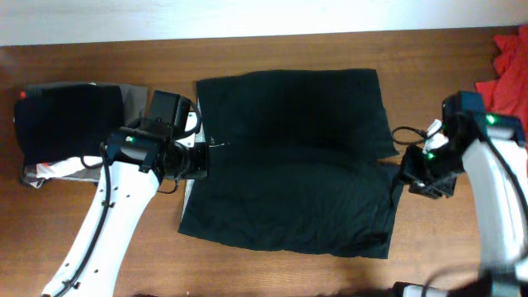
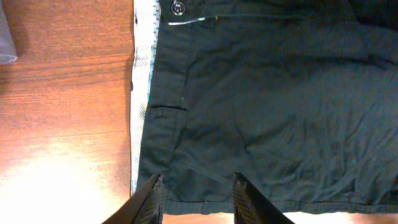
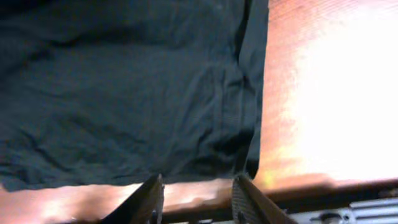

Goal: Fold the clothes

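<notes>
The right gripper picks up the black garment by its near hem corner (image 1: 383, 252) next, opposite the pale lining strip (image 1: 189, 195). Then I fold the hem away.
A large black garment (image 1: 293, 157) of the clothes lies flat across the middle of the table, with one layer folded over another. My left gripper (image 1: 196, 162) is at its left edge. In the left wrist view this gripper (image 2: 197, 178) stands open just above the garment's hem (image 2: 205, 202), gripping nothing. A button (image 2: 178, 7) and a pale lining strip (image 2: 142, 93) show along that edge. My right gripper (image 1: 406, 176) is at the garment's right edge. In the right wrist view it (image 3: 197, 178) is open over bare wood, with the black cloth (image 3: 124, 93) just beyond its tips.
A stack of folded clothes (image 1: 66, 124), black on top with grey and white beneath, sits at the far left behind my left arm. A red-orange garment (image 1: 507, 70) lies at the table's far right edge. A black cable (image 1: 404, 132) loops near my right wrist.
</notes>
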